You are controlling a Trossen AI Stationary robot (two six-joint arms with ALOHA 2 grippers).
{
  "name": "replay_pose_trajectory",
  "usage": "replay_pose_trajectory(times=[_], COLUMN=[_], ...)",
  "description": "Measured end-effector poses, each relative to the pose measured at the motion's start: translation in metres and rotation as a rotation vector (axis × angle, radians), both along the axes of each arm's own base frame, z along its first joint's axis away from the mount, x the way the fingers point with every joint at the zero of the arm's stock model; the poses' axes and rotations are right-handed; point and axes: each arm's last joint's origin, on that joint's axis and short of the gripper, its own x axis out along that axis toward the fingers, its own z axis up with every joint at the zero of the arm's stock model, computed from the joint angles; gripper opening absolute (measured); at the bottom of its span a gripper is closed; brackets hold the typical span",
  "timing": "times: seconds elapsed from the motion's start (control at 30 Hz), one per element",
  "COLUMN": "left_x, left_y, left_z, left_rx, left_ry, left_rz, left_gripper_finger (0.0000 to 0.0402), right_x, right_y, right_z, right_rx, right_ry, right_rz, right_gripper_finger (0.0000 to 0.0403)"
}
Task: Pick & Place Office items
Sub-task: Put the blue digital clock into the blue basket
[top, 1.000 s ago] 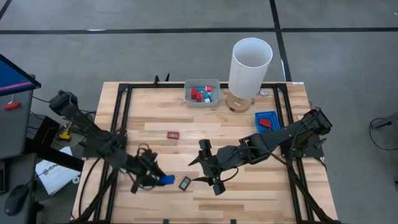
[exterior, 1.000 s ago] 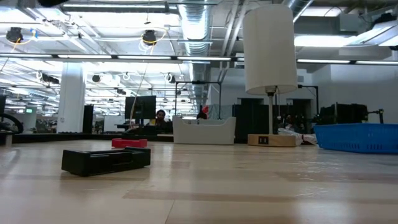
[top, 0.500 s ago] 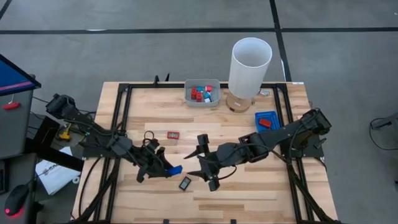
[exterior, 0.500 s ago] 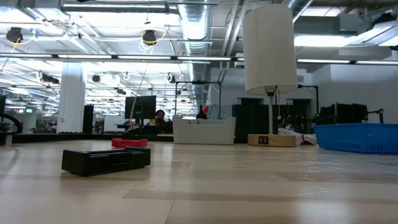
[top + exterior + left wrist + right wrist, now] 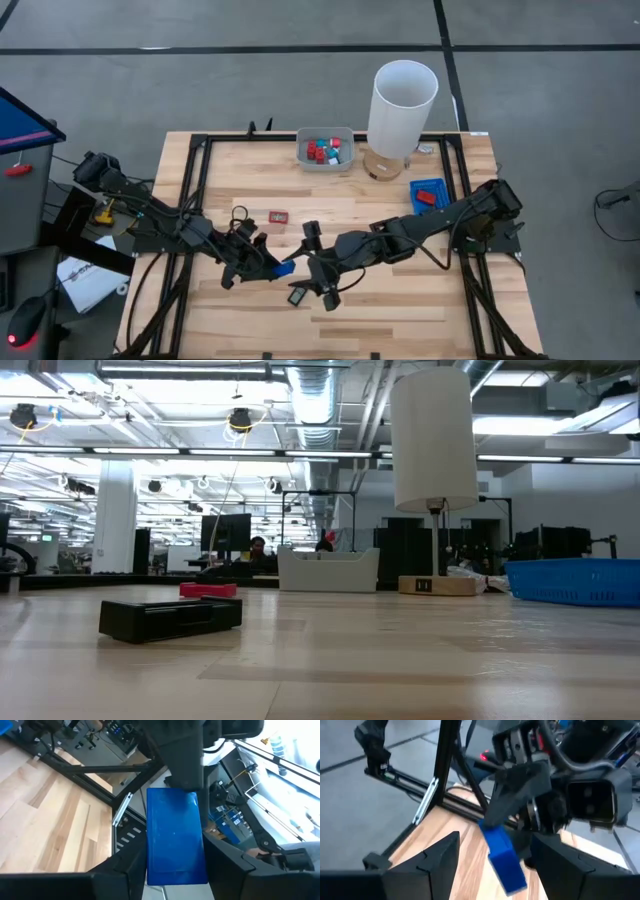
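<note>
I should get the blue block into the blue tray [image 5: 429,194] next, so my right gripper should grab the block by its loose end [image 5: 288,268].
My left gripper [image 5: 272,268] is shut on a blue block [image 5: 286,268] above the middle of the table. My right gripper [image 5: 318,266] faces it from the table's right, open. Its fingers stand on either side of the block's free end [image 5: 503,857] with a gap on both sides. A black framed rectangle [image 5: 297,296] lies flat just below the grippers and shows in the low view [image 5: 170,618]. A red framed rectangle [image 5: 278,216] lies flat farther back. Both grippers are above what the low view sees. My left gripper pinches the blue block between its two fingers at the end nearest the wrist [image 5: 175,870]. The block sticks out forward past the fingertips [image 5: 131,866], toward my right gripper. It is lifted clear of the table.
A grey tray [image 5: 325,160] at the far edge holds red, blue and white pieces. Right of it stands a tall white cylinder [image 5: 403,105] on a wooden base. A blue tray [image 5: 428,185] with a red piece sits near the right edge. A black frame rims the table.
My left gripper has carried the blue block toward the table's right and far edge. My right gripper has moved toward the table's left, closing on the left gripper until its open fingers stand around the block.
</note>
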Motion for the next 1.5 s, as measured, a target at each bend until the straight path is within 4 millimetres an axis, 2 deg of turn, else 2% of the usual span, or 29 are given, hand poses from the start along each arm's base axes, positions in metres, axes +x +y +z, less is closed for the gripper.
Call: replay_pose_trajectory(times=[0.2,0.33,0.47,0.67,0.83,0.93,1.1,1.27,1.5], left_x=[0.000,0.000,0.000,0.000,0.000,-0.001,-0.004,-0.013,-0.031], left_y=[0.000,0.000,0.000,0.000,-0.001,-0.001,-0.007,-0.022,-0.044], left_z=[0.001,0.001,0.002,0.002,0.002,0.003,0.003,0.001,-0.011], left_rx=[-0.004,-0.005,-0.009,-0.011,-0.027,-0.028,-0.008,0.018,0.076], left_ry=[-0.007,-0.009,-0.016,-0.018,-0.010,-0.018,-0.032,-0.021,0.093], left_rz=[-0.001,-0.001,0.001,0.001,-0.005,-0.036,-0.121,-0.241,-0.311], left_gripper_finger=[0.0172,0.0164,0.0158,0.0172,0.0162,0.0166,0.0196,0.0213,0.0208], right_x=[0.001,0.002,0.001,0.001,0.002,0.001,0.001,-0.001,-0.010], right_y=[-0.003,-0.003,-0.003,-0.003,-0.002,-0.002,-0.003,-0.006,-0.025], right_z=[0.001,0.001,0.001,0.001,0.002,0.002,0.003,0.017,0.030], right_rx=[0.003,0.004,0.005,0.007,-0.006,-0.007,-0.007,-0.034,-0.113], right_ry=[-0.007,-0.008,-0.008,-0.010,-0.022,-0.024,-0.031,-0.020,0.142], right_rz=[-0.008,-0.009,-0.007,-0.004,-0.001,-0.007,-0.045,-0.086,-0.195], right_gripper_finger=[0.0234,0.0218,0.0181,0.0109,0.0051,0.0050,0.0050,0.0045,0.0045])
